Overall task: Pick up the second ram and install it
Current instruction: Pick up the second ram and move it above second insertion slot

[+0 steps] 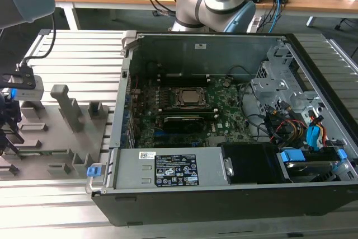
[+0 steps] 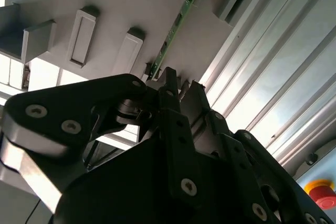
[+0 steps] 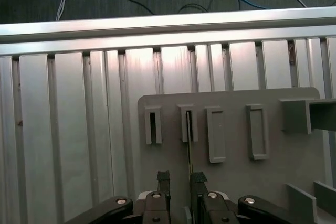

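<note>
My gripper will next grab the ram by its exposed middle part, because the sides of the tray's slot fit closely around the end of the ram.
The second ram (image 3: 188, 148) stands on edge in a slot of the grey holder tray (image 3: 236, 182), seen as a thin dark line in the first wrist view. In the second wrist view the ram (image 2: 176, 24) is a narrow green strip running along the tray (image 2: 131, 3). My gripper (image 3: 180, 178) is open and low over the tray, with one finger on each side of the ram's near end. The ram lies close to one finger (image 3: 197, 182), with a gap to the other. In the exterior view the gripper (image 1: 8, 138) hangs over the tray (image 1: 61, 138) at the far left.
An open computer case (image 1: 224, 43) fills the exterior view's middle and right, with the green motherboard (image 1: 224, 104) and CPU socket (image 1: 189, 97) inside. Grey posts (image 1: 66, 104) rise from the tray. Ribbed aluminium table (image 3: 68, 129) surrounds the tray. A red button (image 2: 323, 192) sits near the table edge.
</note>
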`<state>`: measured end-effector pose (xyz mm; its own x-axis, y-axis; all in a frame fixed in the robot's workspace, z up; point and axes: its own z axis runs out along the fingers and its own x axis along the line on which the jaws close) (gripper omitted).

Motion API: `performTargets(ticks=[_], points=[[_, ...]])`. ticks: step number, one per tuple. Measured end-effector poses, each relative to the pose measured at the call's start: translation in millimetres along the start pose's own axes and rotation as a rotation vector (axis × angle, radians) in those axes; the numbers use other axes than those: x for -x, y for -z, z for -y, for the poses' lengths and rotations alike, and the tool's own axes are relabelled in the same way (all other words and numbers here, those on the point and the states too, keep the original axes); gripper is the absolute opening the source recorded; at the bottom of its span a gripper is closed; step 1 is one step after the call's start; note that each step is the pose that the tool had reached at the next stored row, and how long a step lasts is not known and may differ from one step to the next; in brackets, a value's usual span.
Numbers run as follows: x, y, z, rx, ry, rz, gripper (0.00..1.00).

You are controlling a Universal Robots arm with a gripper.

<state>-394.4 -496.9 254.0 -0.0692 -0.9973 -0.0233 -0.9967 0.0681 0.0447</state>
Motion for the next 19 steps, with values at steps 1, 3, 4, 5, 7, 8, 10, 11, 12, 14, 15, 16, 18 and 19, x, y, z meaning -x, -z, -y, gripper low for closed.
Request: performTargets(ticks=[1, 3, 4, 5, 7, 8, 10, 11, 12, 14, 15, 16, 18, 19], points=[[-0.1, -2.4, 0.1, 0.0, 0.0, 0.0, 0.3], [-0.2, -6.8, 0.3, 0.0001, 0.0, 0.0, 0.3], [-0.2, -8.5, 0.4, 0.0001, 0.001, -0.0001, 0.3], [0.0, -9.6, 0.6, 0.0002, 0.004, -0.0003, 0.3], [2.2, -12.3, 2.7, 0.0003, 0.009, -0.0004, 0.3], [2.9, -13.4, 3.9, 0.0003, 0.012, -0.0005, 0.3], [5.3, -18.2, 8.7, 0.0004, 0.019, -0.0018, 0.3], [6.2, -20.2, 10.0, 0.0003, 0.021, -0.0022, 0.3], [7.6, -23.1, 11.4, 0.0004, 0.024, -0.0028, 0.3], [10.4, -28.7, 13.6, 0.0008, 0.03, -0.0045, 0.3], [11.1, -30.9, 14.1, 0.0005, 0.032, -0.0047, 0.3], [11.9, -33.6, 14.5, 0.0006, 0.035, -0.0051, 0.3], [16.2, -39.9, 14.7, 0.001, 0.046, -0.0058, 0.3], [17.6, -41.9, 14.7, 0.001, 0.051, -0.0059, 0.3]])
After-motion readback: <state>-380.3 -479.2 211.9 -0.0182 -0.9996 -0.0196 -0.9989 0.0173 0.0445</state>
